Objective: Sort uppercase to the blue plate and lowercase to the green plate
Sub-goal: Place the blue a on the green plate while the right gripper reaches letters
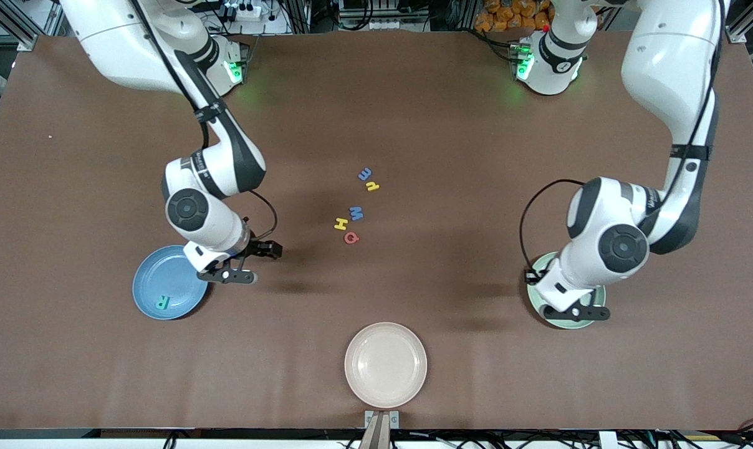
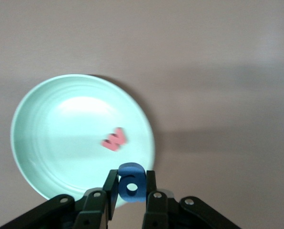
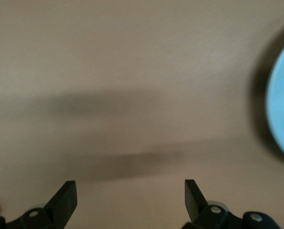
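Observation:
The blue a hangs above the green plate's rim (image 1: 532,299) (image 2: 151,156), short of its inside, so my left gripper first moves it toward the inside before releasing it.
My left gripper (image 2: 131,189) is shut on a blue lowercase a (image 2: 131,182) and hangs over the rim of the green plate (image 2: 61,143), where a red w (image 2: 115,139) lies. In the front view this gripper (image 1: 585,312) covers most of the green plate (image 1: 560,324). Beside the blue plate (image 1: 158,277), my right gripper (image 1: 257,262) stands open over bare table with nothing between its fingers. A green R (image 1: 162,303) lies on that plate. At mid-table lie a blue e (image 1: 365,174), a yellow lowercase letter (image 1: 372,186), a blue M (image 1: 356,213), a yellow H (image 1: 341,224) and a red Q (image 1: 351,237).
A cream plate (image 1: 386,365) sits near the table's front edge, nearer to the front camera than the letters. The blue plate's rim (image 3: 282,114) shows at the edge of the right wrist view.

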Tool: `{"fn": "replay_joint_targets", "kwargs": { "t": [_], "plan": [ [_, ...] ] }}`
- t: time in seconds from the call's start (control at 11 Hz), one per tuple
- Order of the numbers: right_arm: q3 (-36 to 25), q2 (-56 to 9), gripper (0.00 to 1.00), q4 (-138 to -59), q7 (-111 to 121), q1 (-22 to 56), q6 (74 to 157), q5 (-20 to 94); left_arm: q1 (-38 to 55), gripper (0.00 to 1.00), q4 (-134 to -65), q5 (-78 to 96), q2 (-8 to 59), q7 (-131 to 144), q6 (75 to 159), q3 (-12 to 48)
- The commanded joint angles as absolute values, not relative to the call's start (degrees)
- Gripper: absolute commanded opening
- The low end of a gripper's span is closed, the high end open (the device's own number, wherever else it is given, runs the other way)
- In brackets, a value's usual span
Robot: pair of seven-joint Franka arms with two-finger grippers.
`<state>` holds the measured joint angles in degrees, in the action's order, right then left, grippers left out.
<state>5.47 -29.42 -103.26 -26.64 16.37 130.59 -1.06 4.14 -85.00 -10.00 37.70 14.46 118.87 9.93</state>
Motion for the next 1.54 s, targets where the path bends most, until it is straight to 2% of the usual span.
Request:
{"fn": "replay_joint_targets", "kwargs": {
  "t": [0.0,0.09,0.18,0.36,0.72,1.0,1.45],
  "plan": [
    [5.5,-29.5,1.0,-102.6,-31.7,21.1,129.7,-0.9,0.5,0.0,-84.9,-14.7,40.5,9.9,123.6,10.3],
    [5.5,-29.5,1.0,-101.9,-34.9,23.9,129.7,-0.9,-1.0,0.09,-84.9,-15.4,41.4,8.8,124.5,10.3],
    [5.6,-29.5,1.0,-101.5,-37.9,26.4,129.6,-0.9,-1.0,0.35,-84.9,-15.9,41.5,7.1,124.5,10.3],
    [5.5,-29.9,1.0,-101.4,-43.0,32.6,129.8,-0.9,-1.1,1.0,-84.8,-15.7,41.3,5.9,124.5,10.3],
    [5.5,-32.9,1.0,-101.4,-44.0,40.3,131.7,-1.0,-1.8,1.0,-84.7,-15.8,37.1,6.1,124.1,10.3],
    [5.4,-37.3,1.0,-100.5,-42.0,40.4,135.7,-1.8,-1.5,1.0,-84.8,-14.8,34.0,6.2,122.8,10.8],
    [5.3,-39.5,1.0,-99.9,-38.4,39.8,137.2,-2.0,-1.6,1.0,-88.0,-10.1,28.2,10.0,116.5,14.8]
  ]
}}
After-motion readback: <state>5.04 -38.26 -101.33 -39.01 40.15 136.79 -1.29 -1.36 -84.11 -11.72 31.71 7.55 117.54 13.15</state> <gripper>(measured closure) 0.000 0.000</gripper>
